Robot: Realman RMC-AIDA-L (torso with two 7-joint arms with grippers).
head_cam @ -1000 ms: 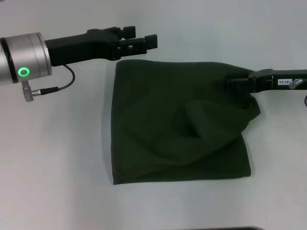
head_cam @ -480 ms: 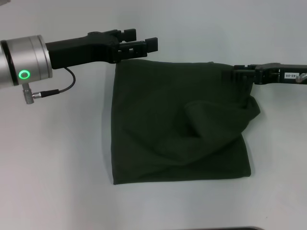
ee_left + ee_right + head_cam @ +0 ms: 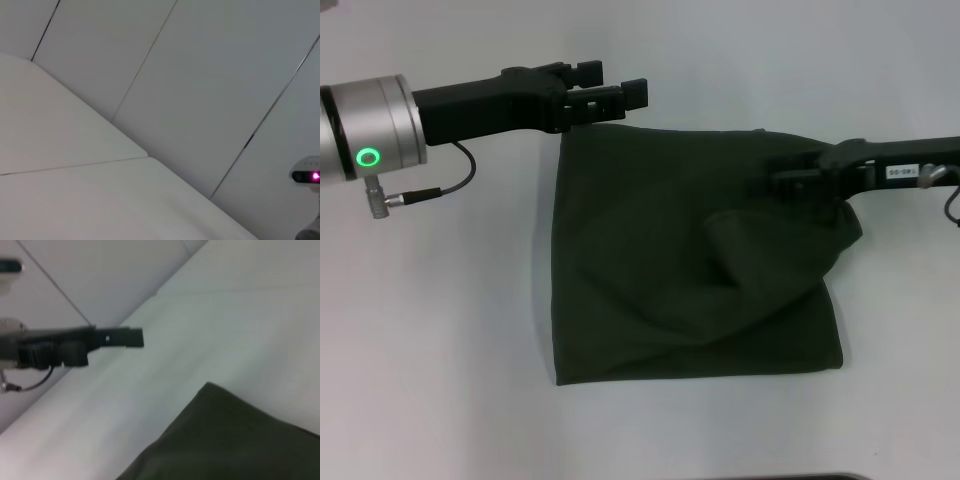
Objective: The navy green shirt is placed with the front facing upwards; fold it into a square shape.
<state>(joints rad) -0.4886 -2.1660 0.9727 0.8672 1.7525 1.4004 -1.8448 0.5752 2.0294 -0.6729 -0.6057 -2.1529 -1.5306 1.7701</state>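
I should first lower my right gripper about 4 cm and then close on the shirt, because the fingers are still hovering above the cloth.
The navy green shirt (image 3: 680,270) lies folded into a rough square on the white table, plain side up, with a raised wrinkle right of its middle. Its far left corner also shows in the right wrist view as shirt (image 3: 235,440). My left gripper (image 3: 616,88) hovers open just beyond that far left corner, with nothing between its fingers. It appears farther off in the right wrist view as the left gripper (image 3: 122,337). My right gripper (image 3: 782,182) reaches in from the right, over the shirt's far right part, its dark fingers lost against the cloth.
The white table (image 3: 440,330) extends around the shirt on all sides. A cable (image 3: 450,180) hangs under the left arm's wrist. The left wrist view shows only table, wall panels and a small device with a pink light (image 3: 307,176).
The right gripper went outward and up off the shirt's far right corner, then came back in farther over the cloth. The left arm and the shirt have barely moved.
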